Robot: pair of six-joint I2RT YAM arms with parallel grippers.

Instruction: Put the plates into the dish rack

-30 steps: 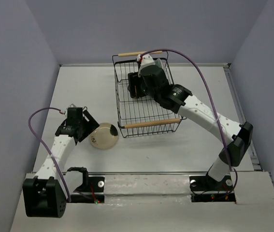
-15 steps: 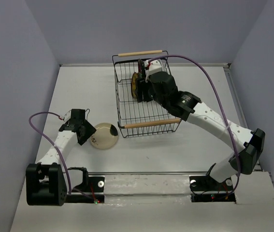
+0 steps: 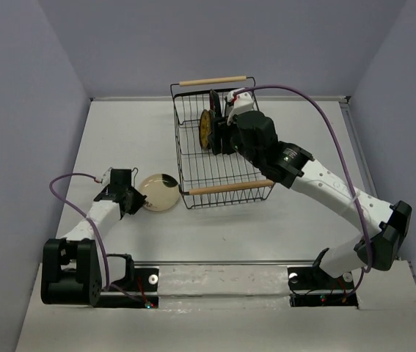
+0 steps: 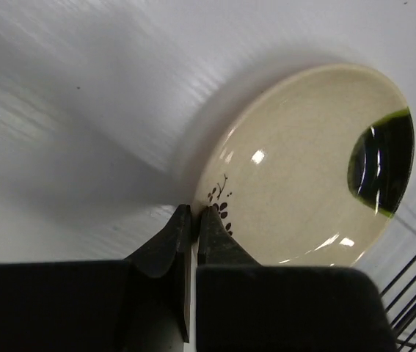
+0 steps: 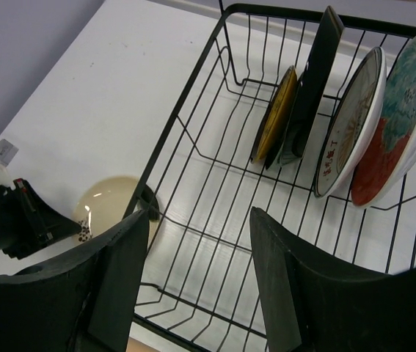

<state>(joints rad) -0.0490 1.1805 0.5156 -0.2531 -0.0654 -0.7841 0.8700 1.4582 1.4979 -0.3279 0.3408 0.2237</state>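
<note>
My right gripper is going to grab the cream plate's dark green rim (image 3: pixel 173 180) (image 5: pixel 152 202) next, opposite my left gripper, to load the plate on edge.
A cream plate (image 3: pixel 159 192) with a dark green mark (image 4: pixel 384 165) lies on the table just left of the dish rack's near left corner. My left gripper (image 3: pixel 136 199) is shut on its near rim (image 4: pixel 196 214). The black wire dish rack (image 3: pixel 182 158) holds several plates standing on edge: a yellow-brown one (image 5: pixel 275 114), a dark one (image 5: pixel 314 81), a white-orange sunburst one (image 5: pixel 351 121) and a red one with teal flowers (image 5: pixel 406 110). Over the rack's middle my right gripper (image 5: pixel 199 220) hangs open with nothing between its fingers.
The rack has a wooden rod handle at the far end (image 3: pixel 213 80) and another at the near end (image 3: pixel 230 187). Grey walls close in the table on the left, the right and the back. A purple cable (image 3: pixel 318 110) arcs over the right arm.
My left gripper has closed on the cream plate's rim, and the plate now sits nearer the rack. The right arm has drawn back, uncovering the standing plates; its jaws stay open.
</note>
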